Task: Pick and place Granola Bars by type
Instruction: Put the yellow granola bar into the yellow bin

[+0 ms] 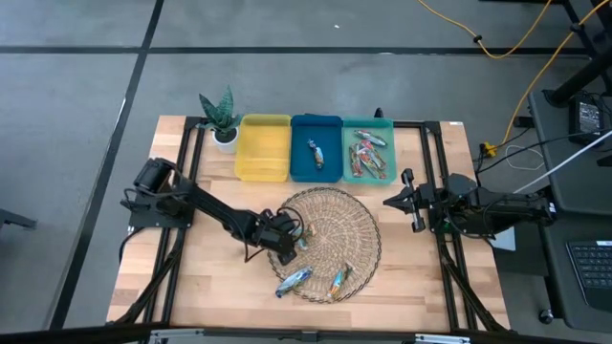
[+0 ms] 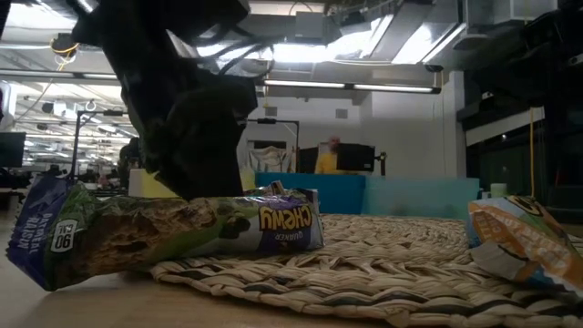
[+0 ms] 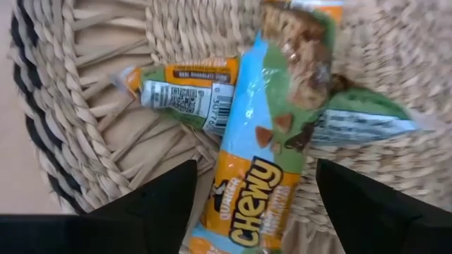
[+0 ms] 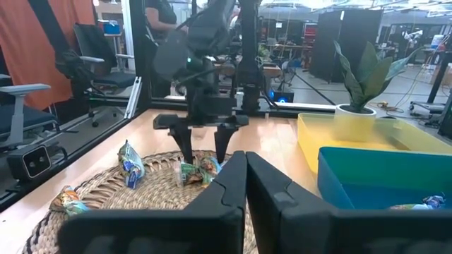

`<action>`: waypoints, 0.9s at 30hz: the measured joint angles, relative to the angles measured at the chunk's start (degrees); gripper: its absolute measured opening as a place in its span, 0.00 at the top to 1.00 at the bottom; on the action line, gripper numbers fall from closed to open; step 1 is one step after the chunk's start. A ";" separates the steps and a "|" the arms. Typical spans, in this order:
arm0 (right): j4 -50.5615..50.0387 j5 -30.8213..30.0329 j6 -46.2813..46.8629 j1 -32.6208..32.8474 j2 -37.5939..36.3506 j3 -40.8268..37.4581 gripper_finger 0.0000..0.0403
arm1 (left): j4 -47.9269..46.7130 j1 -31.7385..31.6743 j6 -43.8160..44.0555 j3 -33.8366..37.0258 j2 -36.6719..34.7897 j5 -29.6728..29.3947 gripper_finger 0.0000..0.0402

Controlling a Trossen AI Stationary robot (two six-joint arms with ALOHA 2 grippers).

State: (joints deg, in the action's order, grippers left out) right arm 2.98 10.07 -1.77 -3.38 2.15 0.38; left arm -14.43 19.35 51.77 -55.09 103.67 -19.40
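Note:
The left gripper grabs the top granola bar by its orange Chewy-lettered end (image 3: 253, 201) next, to sort it into the yellow bin.
Two granola bars lie crossed at the left of the round woven basket (image 1: 356, 212). A light-blue and orange one (image 3: 260, 176) rests on top of a green and orange one (image 3: 185, 90). My left gripper (image 3: 251, 212) is open, slanting down over them, one finger on either side of the top bar; I see no touch. The right wrist view shows that gripper (image 4: 205, 154) from the front. Two more bars (image 1: 294, 281) (image 1: 338, 280) lie at the basket's near edge. My right gripper (image 1: 403, 201) waits shut at the table's right.
Three bins stand in a row at the far edge: yellow (image 1: 251, 162), blue (image 1: 329, 134) with one bar, teal (image 1: 375, 124) with several bars. A small potted plant (image 1: 222, 119) stands left of them. Bare wood shows left of and in front of the basket.

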 joint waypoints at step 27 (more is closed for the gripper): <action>-0.02 0.02 -0.04 0.00 0.00 0.00 0.96 | -2.28 -0.07 3.11 -1.41 0.14 1.59 0.79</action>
State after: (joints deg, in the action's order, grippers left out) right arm 2.96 10.09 -1.81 -3.38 2.15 0.38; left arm -16.71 19.29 54.88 -56.50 103.81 -17.81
